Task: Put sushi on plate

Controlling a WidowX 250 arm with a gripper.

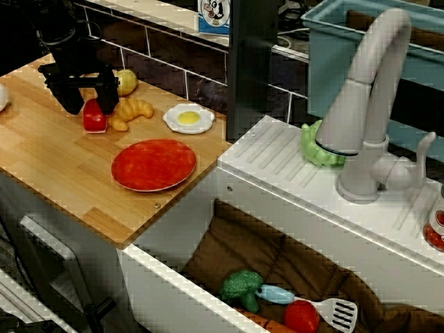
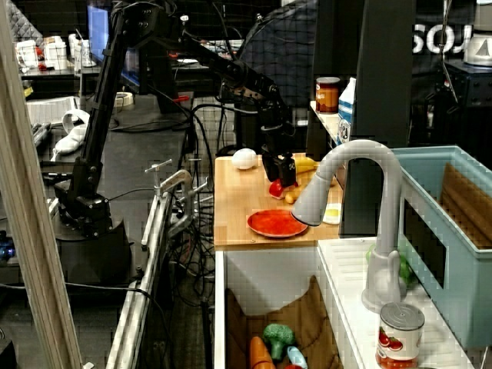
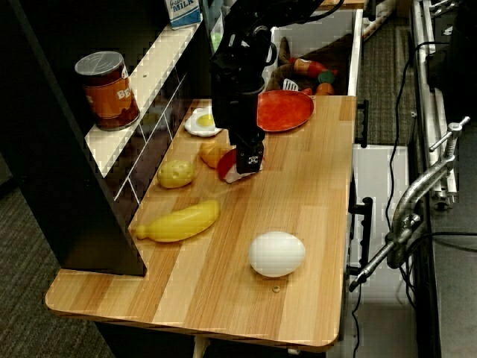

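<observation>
My gripper grabs the long sides of the sushi (image 1: 94, 118) next, to put the sushi on the red plate (image 1: 154, 164).
The sushi (image 1: 94, 118), a small block with a glossy red top, rests on the wooden counter (image 1: 55, 159) left of the croissant. My black gripper (image 1: 90, 107) hangs straight over it, open, with one finger on each side. The right finger is close against the sushi and the left finger stands a little apart. In the side view the gripper (image 3: 246, 160) hides part of the sushi (image 3: 228, 165). The red plate (image 1: 154, 164) lies bare on the counter, nearer the sink, about a plate's width from the sushi. It also shows as the plate (image 3: 285, 110) beyond the gripper.
Around the sushi lie a croissant (image 1: 132, 109), a potato (image 1: 125, 81) and a fried egg (image 1: 189, 118). Farther along are a banana (image 3: 179, 221) and a white egg (image 3: 276, 253). The sink (image 1: 277, 180) with its faucet (image 1: 368, 104) borders the counter's right side.
</observation>
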